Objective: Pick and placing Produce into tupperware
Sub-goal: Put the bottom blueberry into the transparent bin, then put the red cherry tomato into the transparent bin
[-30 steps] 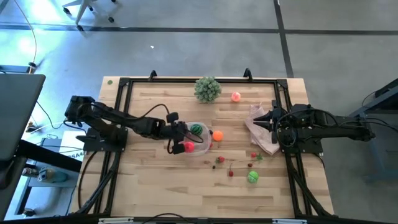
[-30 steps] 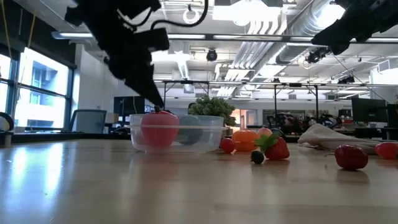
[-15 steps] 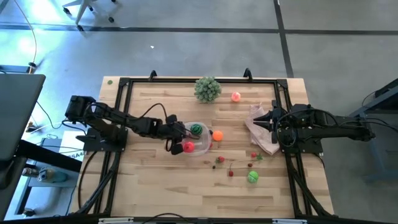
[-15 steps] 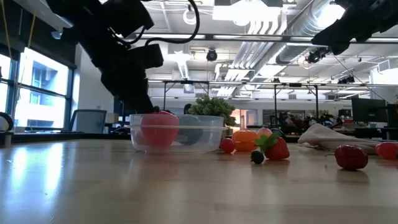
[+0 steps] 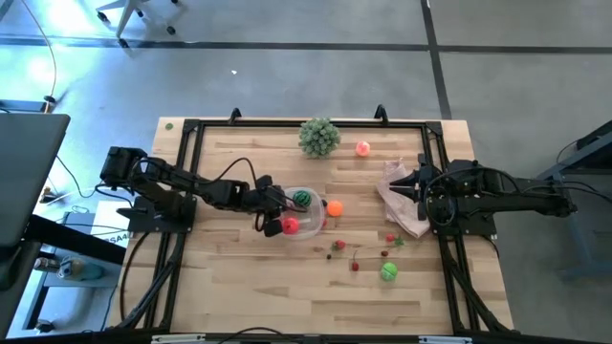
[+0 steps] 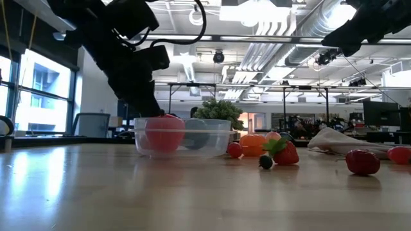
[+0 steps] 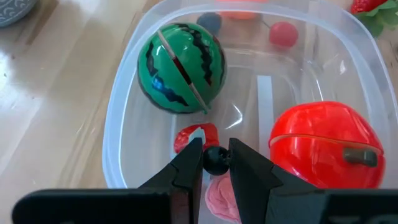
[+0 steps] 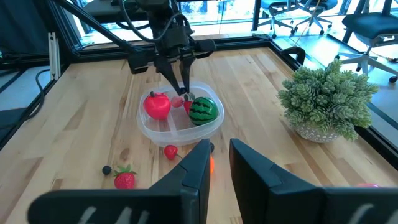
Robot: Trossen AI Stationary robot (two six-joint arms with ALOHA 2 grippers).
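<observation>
The dark berry is hanging inside the tupperware's rim, so it would stay in the tupperware. My left gripper should open now.
The clear tupperware stands mid-table and holds a striped green ball, a red ball and small red and pink pieces. My left gripper reaches slanting down into the tupperware's left side, shut on a tiny dark berry. More produce rests on the wood: an orange ball, a pink-red ball, a green ball and small berries. My right gripper waits at the right edge, fingers close together with nothing between them. My left gripper pinches the small dark berry between its two fingertips. The fingers come slanting down from the table's left side. The berry hangs inside the tupperware's rim, above the floor and clear of the other pieces.
A bushy pale-green plant ball stands at the far edge. A pinkish-white bag lies under my right gripper. A black frame rims the table. Bare wood lies along the near side.
My left gripper has sunk toward the tupperware and tipped a little, then kept still over the last half second. The tupperware and the produce on the table have stayed in place.
</observation>
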